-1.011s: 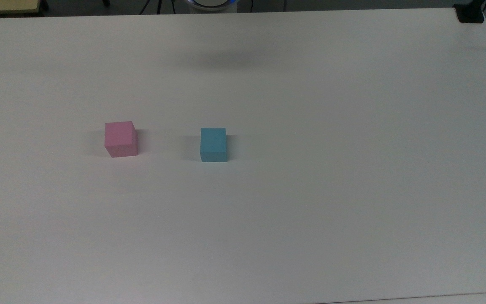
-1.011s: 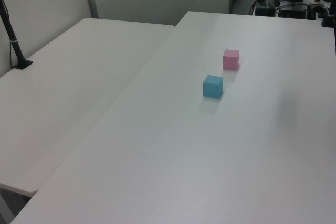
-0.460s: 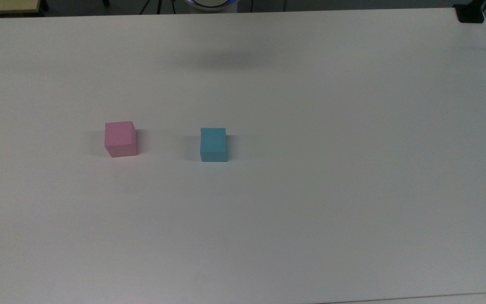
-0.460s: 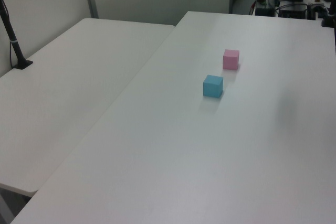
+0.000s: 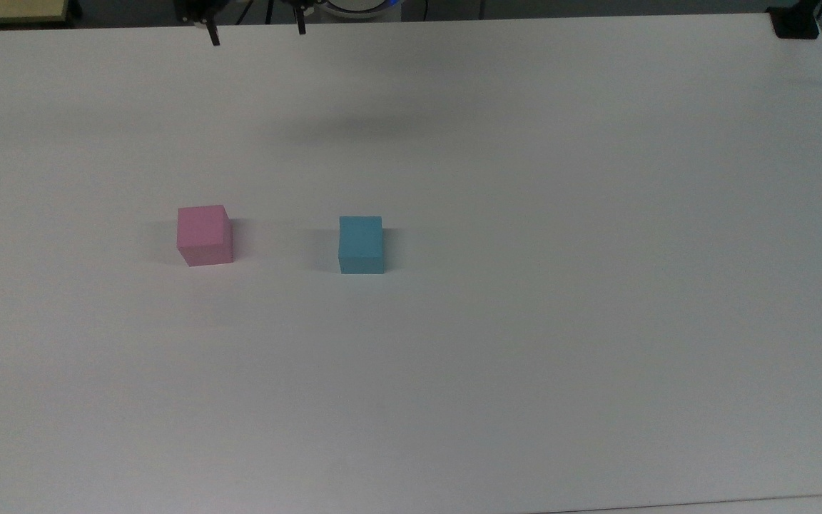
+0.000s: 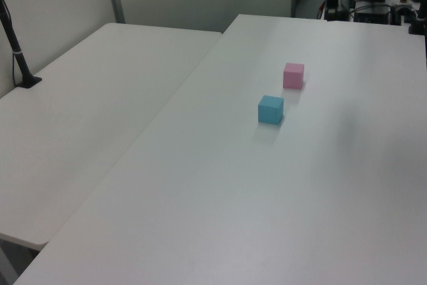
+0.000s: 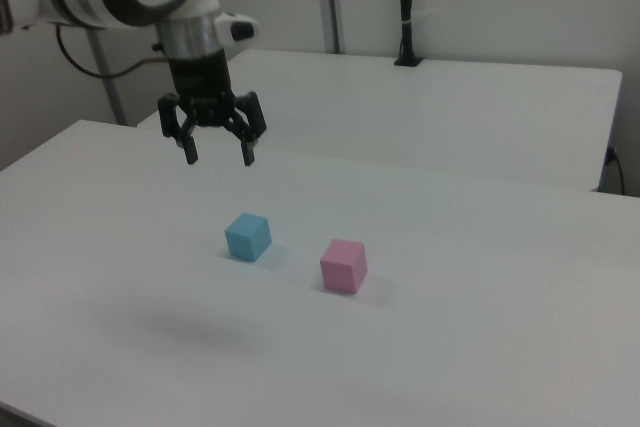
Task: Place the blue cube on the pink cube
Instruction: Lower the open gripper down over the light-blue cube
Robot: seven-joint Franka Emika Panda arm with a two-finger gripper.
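The gripper grabs the blue cube by its upper part next, to stack the blue cube on the pink cube.
The blue cube rests on the white table. The pink cube stands apart from it, to the top view's left and the right view's right. My gripper hangs open and empty well above the table, up and to the right view's left of the blue cube. In the top view its two fingertips poke in at the upper edge, with the gripper far from both cubes.
A second white table adjoins this one and carries a black post. A black clamp sits at the top view's upper right corner. The arm's shadow lies on the table behind the cubes.
The gripper's fingertips have come into the top view at its upper edge, and the shadow on the table has drifted to the top view's left. Both cubes stay put.
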